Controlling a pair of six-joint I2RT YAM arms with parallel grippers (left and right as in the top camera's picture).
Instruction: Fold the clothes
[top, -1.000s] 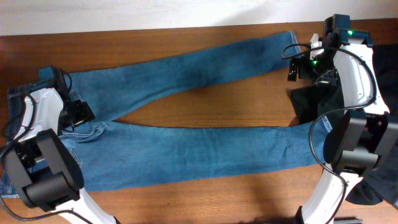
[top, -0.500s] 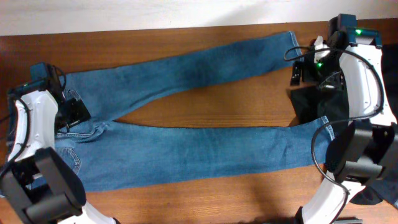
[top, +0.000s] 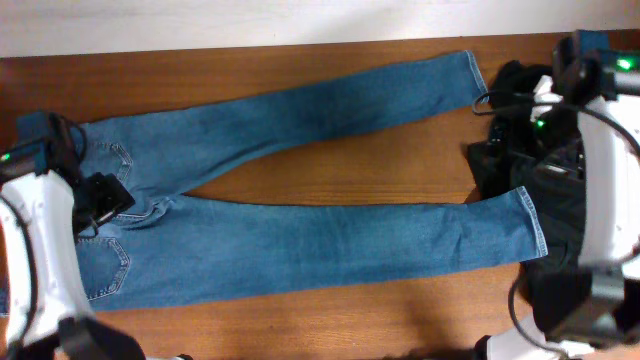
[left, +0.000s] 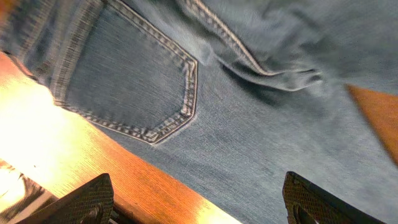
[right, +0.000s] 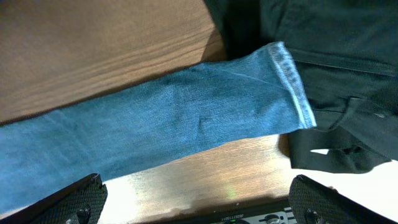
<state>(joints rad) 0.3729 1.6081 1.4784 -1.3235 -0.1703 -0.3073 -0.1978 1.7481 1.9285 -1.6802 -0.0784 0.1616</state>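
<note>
My right gripper grabs the hem corner of the jeans' nearer leg beside the black clothes next, to fold that leg over the other.
A pair of blue jeans (top: 330, 240) lies flat on the wooden table, waist at the left and the two legs spread apart in a V toward the right. My left gripper (top: 100, 195) hovers over the seat of the jeans, open and empty. The left wrist view shows a back pocket (left: 137, 81) and the open fingers (left: 199, 199) apart above the table's front edge. My right gripper (top: 510, 100) is near the upper leg's hem. In the right wrist view it (right: 199, 202) is open and empty, high above the lower leg's hem (right: 292, 87).
A heap of dark clothes (top: 500, 165) lies at the right end of the table, touching the lower hem; it also shows in the right wrist view (right: 336, 93). Bare wood (top: 330, 175) shows between the two legs. The table's front edge (top: 330, 320) is close to the lower leg.
Both arms have drawn back outward: the left arm moved left and toward the front, the right arm moved right, off the upper hem. The jeans have not moved.
</note>
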